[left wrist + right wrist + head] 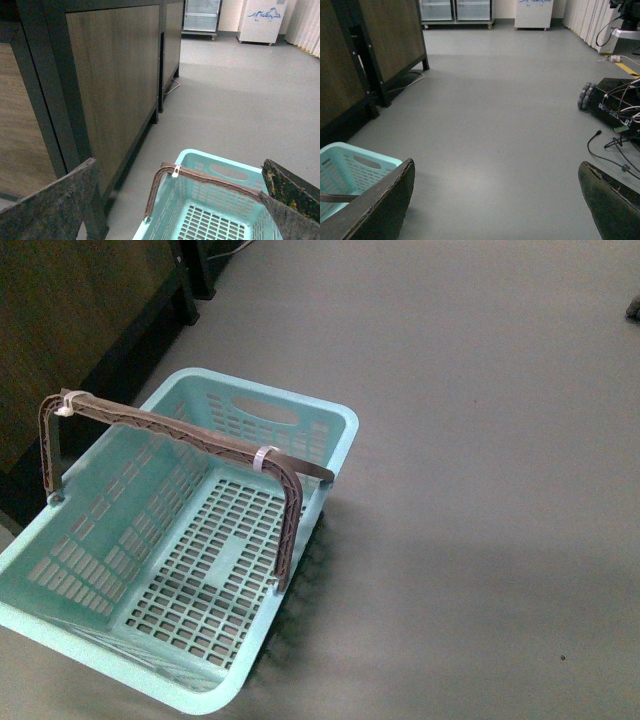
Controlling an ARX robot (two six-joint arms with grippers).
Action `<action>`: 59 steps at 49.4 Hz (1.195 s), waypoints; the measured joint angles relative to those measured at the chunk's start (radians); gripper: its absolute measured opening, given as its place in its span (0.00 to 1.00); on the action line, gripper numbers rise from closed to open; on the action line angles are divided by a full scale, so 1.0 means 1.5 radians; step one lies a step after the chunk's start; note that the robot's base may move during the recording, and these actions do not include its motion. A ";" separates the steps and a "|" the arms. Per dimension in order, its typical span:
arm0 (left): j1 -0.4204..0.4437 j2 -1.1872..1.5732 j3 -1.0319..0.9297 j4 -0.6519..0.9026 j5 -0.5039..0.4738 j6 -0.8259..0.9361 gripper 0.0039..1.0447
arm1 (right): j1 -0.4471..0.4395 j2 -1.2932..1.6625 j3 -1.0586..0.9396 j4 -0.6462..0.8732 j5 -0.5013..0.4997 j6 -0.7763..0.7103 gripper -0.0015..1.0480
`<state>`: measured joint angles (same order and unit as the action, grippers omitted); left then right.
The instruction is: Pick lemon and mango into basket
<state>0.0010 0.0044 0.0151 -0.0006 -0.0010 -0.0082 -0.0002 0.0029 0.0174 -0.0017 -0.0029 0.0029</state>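
I should next grab the basket by its brown handle (175, 430) with my left gripper. Then the basket can come along for the lemon and mango.
The light aqua basket (300, 420) stands empty on the grey floor at the left of the front view, its brown handles (200, 435) raised and tied with white zip ties. It also shows in the left wrist view (200, 165) and at the edge of the right wrist view (350, 167). My left gripper (182, 197) is open above the basket, holding nothing. My right gripper (495, 200) is open over bare floor beside the basket, holding nothing. The lemon and the mango are out of view. Neither gripper shows in the front view.
A dark-framed wooden cabinet (115, 75) stands close beside the basket, also seen in the front view (80, 320). A black wheeled base with loose cables (615, 105) sits on the floor in the right wrist view. Glass-door coolers (455, 10) stand far off.
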 joint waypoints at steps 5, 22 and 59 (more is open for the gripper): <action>0.000 0.000 0.000 0.000 0.000 0.000 0.94 | 0.000 0.000 0.000 0.000 0.000 0.000 0.92; 0.000 0.000 0.000 0.000 0.000 0.000 0.94 | 0.000 0.000 0.000 0.000 0.000 0.000 0.92; -0.031 0.536 0.233 -0.168 -0.034 -0.405 0.94 | 0.000 0.000 0.000 0.000 0.002 0.000 0.92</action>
<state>-0.0448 0.8078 0.3649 -0.2520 -0.0525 -0.6159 -0.0002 0.0029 0.0174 -0.0017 0.0002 0.0029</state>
